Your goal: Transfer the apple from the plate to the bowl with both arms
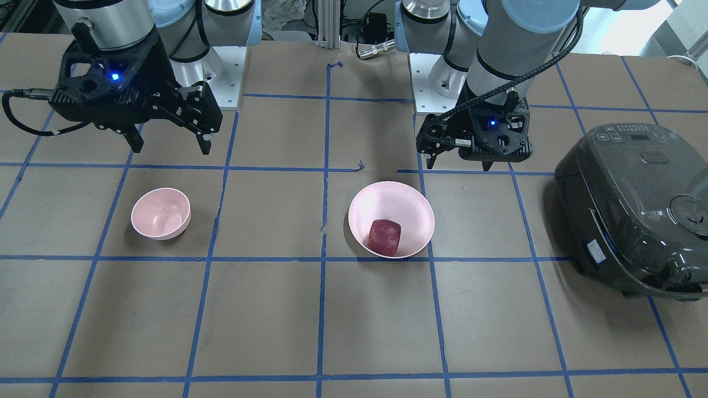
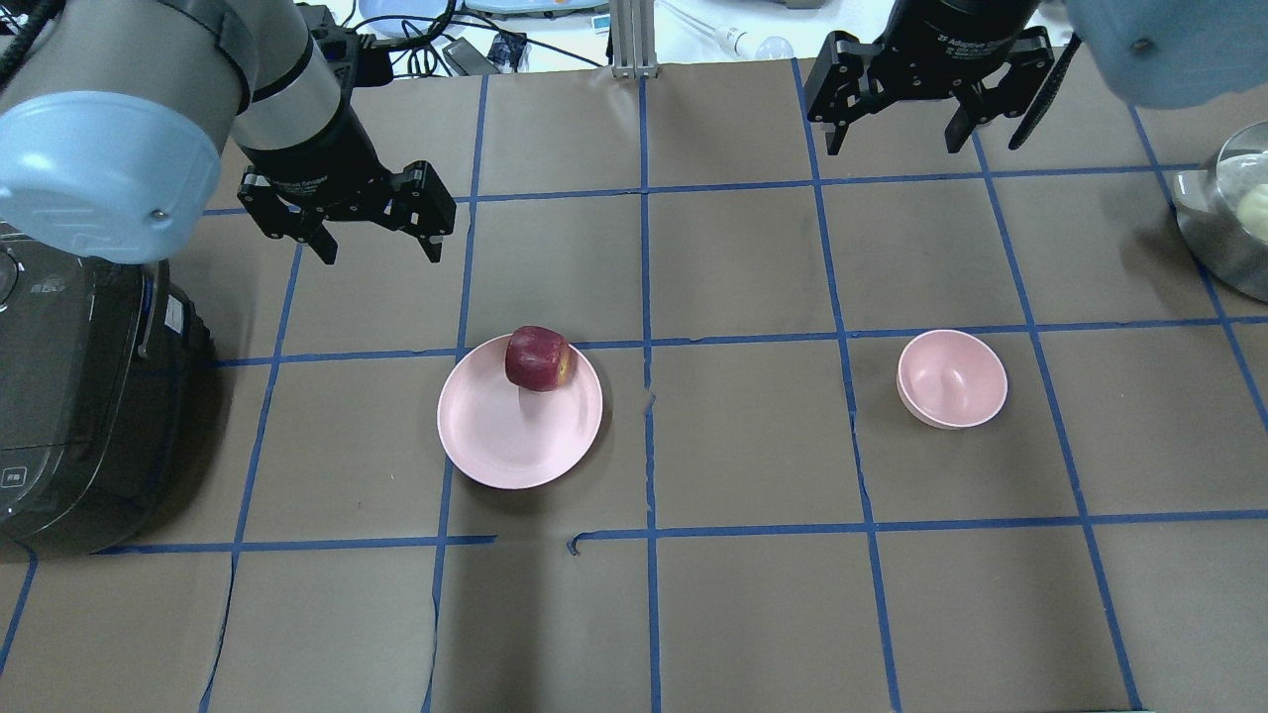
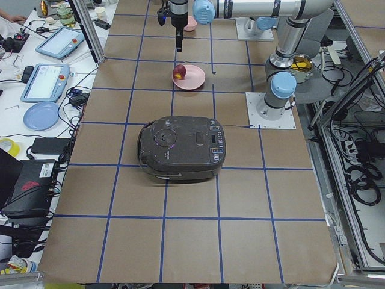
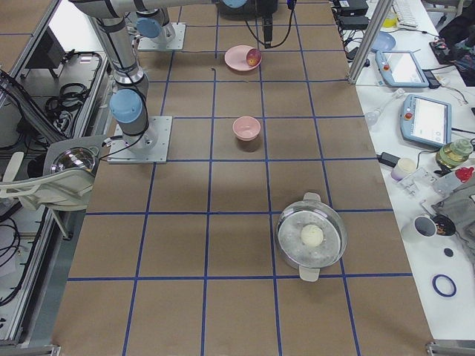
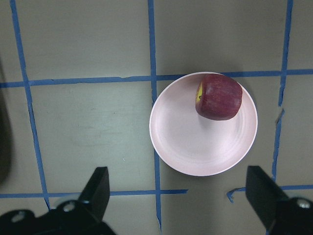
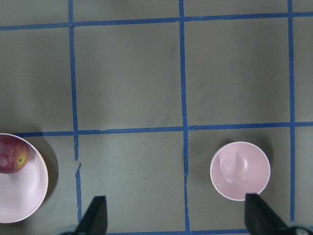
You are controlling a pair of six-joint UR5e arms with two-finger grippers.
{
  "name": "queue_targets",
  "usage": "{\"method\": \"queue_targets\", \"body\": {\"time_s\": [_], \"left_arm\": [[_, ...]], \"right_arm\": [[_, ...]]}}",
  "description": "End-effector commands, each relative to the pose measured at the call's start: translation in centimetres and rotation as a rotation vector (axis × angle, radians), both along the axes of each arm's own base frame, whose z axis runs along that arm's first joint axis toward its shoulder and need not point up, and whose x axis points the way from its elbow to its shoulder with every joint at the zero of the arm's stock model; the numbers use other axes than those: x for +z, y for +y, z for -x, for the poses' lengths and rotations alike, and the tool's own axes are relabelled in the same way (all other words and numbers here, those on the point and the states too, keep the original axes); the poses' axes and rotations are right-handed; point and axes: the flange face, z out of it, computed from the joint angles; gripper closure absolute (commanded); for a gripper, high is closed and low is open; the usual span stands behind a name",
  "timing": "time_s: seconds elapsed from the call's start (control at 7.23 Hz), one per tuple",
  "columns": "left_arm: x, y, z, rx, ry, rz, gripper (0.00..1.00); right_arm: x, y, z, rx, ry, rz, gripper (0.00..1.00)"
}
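My left gripper should next grab the apple's rounded sides to move it from the plate into the bowl (image 1: 160, 213).
The dark red apple (image 2: 538, 357) sits on the far edge of the pale pink plate (image 2: 505, 436), left of the table's middle. It also shows in the left wrist view (image 5: 219, 96), on the plate (image 5: 195, 147). The small deep pink bowl (image 2: 952, 378) stands empty on the right, and the right wrist view shows it too (image 6: 239, 171). My left gripper (image 2: 380, 253) is open and empty, raised above the table beyond and left of the plate. My right gripper (image 2: 892, 147) is open and empty, raised beyond the bowl.
A dark rice cooker (image 2: 69, 396) stands at the table's left end, close to my left arm. A steel pot (image 2: 1228, 218) holding a pale round object sits at the right edge. Blue tape lines grid the brown table.
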Motion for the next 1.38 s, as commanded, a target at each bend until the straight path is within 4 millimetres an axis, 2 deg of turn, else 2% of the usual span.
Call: {"method": "queue_targets", "body": {"time_s": [0.0, 0.41, 0.97, 1.11, 1.24], "left_arm": [[-0.2, 0.0, 0.1, 0.001, 0.001, -0.001, 0.0], [-1.6, 0.2, 1.7, -0.027, 0.001, 0.0, 0.0], [-2.8, 0.1, 2.0, -0.036, 0.008, 0.015, 0.0], [-3.0, 0.4, 2.2, -0.041, 0.005, 0.017, 0.0], [-3.2, 0.4, 2.3, -0.041, 0.008, 0.011, 0.0]], "right_arm": [[0.0, 0.0, 0.0, 0.0, 0.0, 0.0, 0.0], [-0.1, -0.1, 0.1, -0.002, 0.0, -0.001, 0.0], [-0.2, -0.3, 0.5, -0.006, 0.001, -0.003, 0.0], [-0.3, -0.5, 0.7, -0.008, 0.0, -0.006, 0.0], [-0.3, -1.0, 1.9, 0.012, 0.002, 0.005, 0.0]]}}
